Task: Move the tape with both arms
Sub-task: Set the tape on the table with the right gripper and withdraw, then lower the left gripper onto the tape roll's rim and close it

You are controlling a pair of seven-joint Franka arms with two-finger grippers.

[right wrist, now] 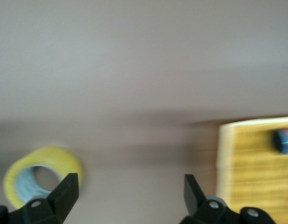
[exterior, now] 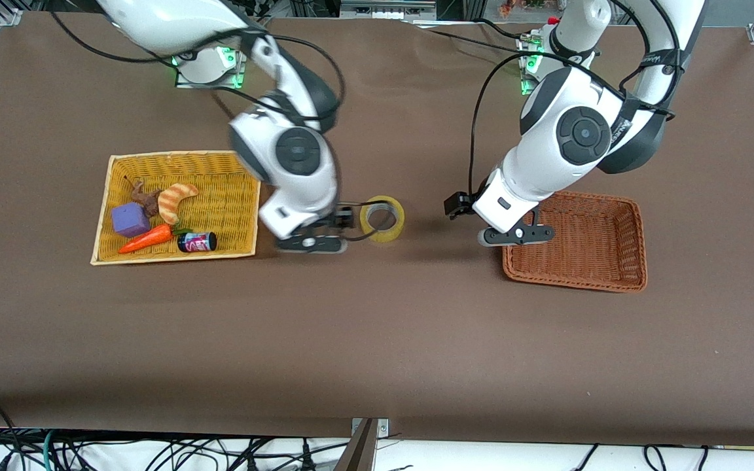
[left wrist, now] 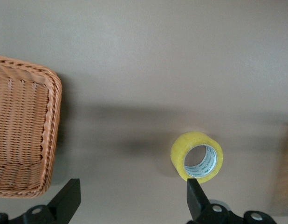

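My left gripper takes hold of the tape by the side of its ring [exterior: 398,216] next, to put the tape into the brown basket [exterior: 586,243].
The tape [exterior: 382,219], a yellowish ring with a grey-white core, lies flat on the brown table between the two baskets. My right gripper [exterior: 324,232] is open and empty, low over the table between the yellow basket and the tape. In the right wrist view the tape [right wrist: 51,156] lies just outside one fingertip [right wrist: 67,186] of that gripper [right wrist: 130,191]. My left gripper [exterior: 482,222] is open and empty, over the table beside the brown basket. In the left wrist view the tape [left wrist: 181,149] sits just past one fingertip [left wrist: 193,189] of the left gripper [left wrist: 134,196].
A yellow wicker basket [exterior: 220,190] toward the right arm's end holds a croissant toy [exterior: 176,199], a purple cube [exterior: 131,219], a carrot [exterior: 148,239] and a small can [exterior: 197,242]. An empty brown wicker basket [exterior: 586,242] lies toward the left arm's end.
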